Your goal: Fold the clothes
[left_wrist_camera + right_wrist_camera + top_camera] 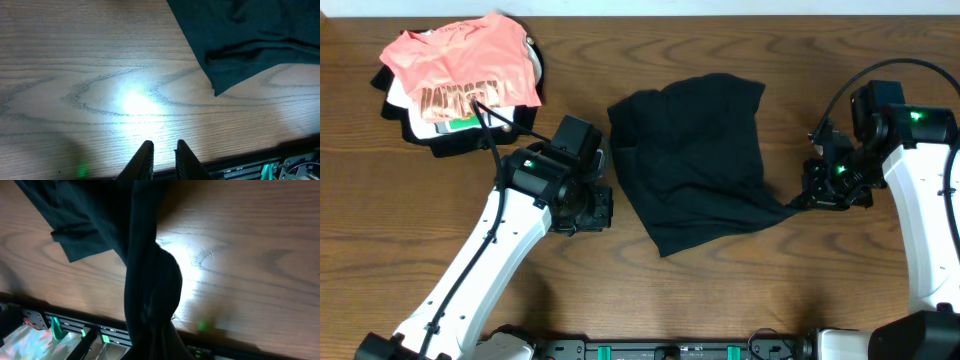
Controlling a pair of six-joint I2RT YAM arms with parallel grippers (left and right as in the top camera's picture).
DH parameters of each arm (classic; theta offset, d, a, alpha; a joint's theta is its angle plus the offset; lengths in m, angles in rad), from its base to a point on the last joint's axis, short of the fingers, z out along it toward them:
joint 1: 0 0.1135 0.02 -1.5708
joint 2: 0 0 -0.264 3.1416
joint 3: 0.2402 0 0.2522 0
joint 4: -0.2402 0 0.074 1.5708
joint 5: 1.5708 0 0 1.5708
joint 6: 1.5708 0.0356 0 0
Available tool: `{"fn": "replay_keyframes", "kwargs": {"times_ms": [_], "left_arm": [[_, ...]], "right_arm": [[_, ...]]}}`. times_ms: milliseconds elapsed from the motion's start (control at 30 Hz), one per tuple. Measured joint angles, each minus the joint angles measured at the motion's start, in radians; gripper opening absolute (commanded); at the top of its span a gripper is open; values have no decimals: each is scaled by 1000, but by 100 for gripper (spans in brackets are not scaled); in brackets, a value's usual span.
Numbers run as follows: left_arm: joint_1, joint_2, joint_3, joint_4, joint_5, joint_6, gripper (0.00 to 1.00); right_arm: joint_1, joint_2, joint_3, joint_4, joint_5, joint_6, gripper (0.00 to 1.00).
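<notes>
The robot's right gripper needs to let go of the drawn-out corner of the clothes, because flat tabletop is below the corner and the corner would end up on the tabletop.
The clothes [695, 160], a plain black wrinkly garment, lie spread in the middle of the table. Their right lower corner is drawn out into a point towards my right gripper [812, 198], which is shut on that corner. In the right wrist view the black cloth [150, 280] runs bunched up from the fingertips, and the dark fingers show at the bottom edge. My left gripper [602, 210] hovers just left of the garment's lower left edge, apart from it. In the left wrist view its fingertips [147, 149] stand a narrow gap apart with nothing between them, and the garment's edge [250, 40] lies beyond at the upper right.
A salmon-pink shirt [460, 65] lies on a white folded garment [430, 125] over dark cloth at the back left. The wooden table [740, 290] ends at a front rail [670, 350] near both arm bases.
</notes>
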Motion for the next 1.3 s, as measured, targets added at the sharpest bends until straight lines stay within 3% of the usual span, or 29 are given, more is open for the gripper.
{"fn": "replay_keyframes", "kwargs": {"times_ms": [100, 267, 367, 500, 633, 700, 833, 1100, 1233, 1300], "left_arm": [[0, 0, 0, 0, 0, 0, 17], [0, 0, 0, 0, 0, 0, 17], [0, 0, 0, 2, 0, 0, 17], [0, 0, 0, 23, 0, 4, 35], [0, 0, 0, 85, -2, 5, 65], [0, 0, 0, 137, -19, 8, 76], [0, 10, 0, 285, -67, 4, 89], [1, 94, 1, 536, -129, 3, 98], [1, 141, 1, 575, -137, 3, 99], [1, 166, 1, 579, -141, 2, 99]], "right_arm": [[0, 0, 0, -14, 11, 0, 7], [0, 0, 0, -19, 33, 2, 28], [0, 0, 0, -4, 53, 3, 34], [0, 0, 0, 66, 81, 14, 36], [0, 0, 0, 137, 83, 25, 35], [3, 0, -1, 156, 81, 27, 33], [38, -1, -42, 217, 74, 31, 37], [125, 2, -281, 392, 35, 60, 52], [126, 2, -366, 492, 25, 72, 49], [127, 2, -405, 547, 18, 79, 42]]}}
